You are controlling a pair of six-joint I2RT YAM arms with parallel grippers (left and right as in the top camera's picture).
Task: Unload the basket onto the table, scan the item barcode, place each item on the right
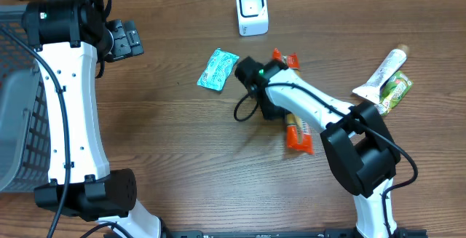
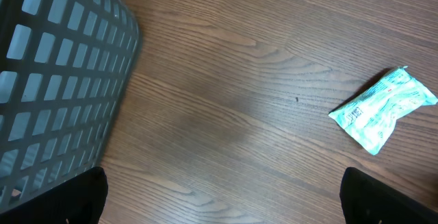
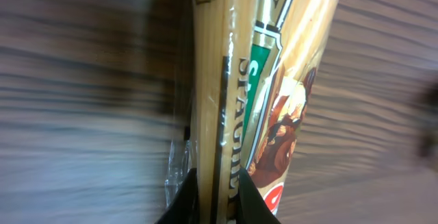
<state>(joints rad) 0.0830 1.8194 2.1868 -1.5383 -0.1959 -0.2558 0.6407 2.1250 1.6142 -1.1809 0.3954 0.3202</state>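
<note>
The spaghetti packet [image 1: 298,133] [image 3: 233,80] would come along if I lifted my right gripper now, because its closed fingers are holding the packet's long edge.
The item is a long spaghetti packet [image 1: 298,133] with orange ends, lying mid-table under my right arm. In the right wrist view the packet [image 3: 233,80] runs up from between the fingers, and my right gripper [image 3: 217,198] is shut on its edge. In the overhead view that gripper [image 1: 275,105] sits over the middle of the packet. A barcode shows on the teal sachet in the left wrist view. A white scanner [image 1: 252,10] stands at the back of the table. My left gripper [image 1: 125,40] hangs open at the far left, with only bare wood between its fingers [image 2: 87,198].
A teal sachet [image 1: 218,69] lies left of the right gripper and shows in the left wrist view as well [image 2: 383,109]. A grey basket [image 1: 14,121] stands at the left edge. A white tube [image 1: 382,72] and a green packet [image 1: 395,92] lie at the right.
</note>
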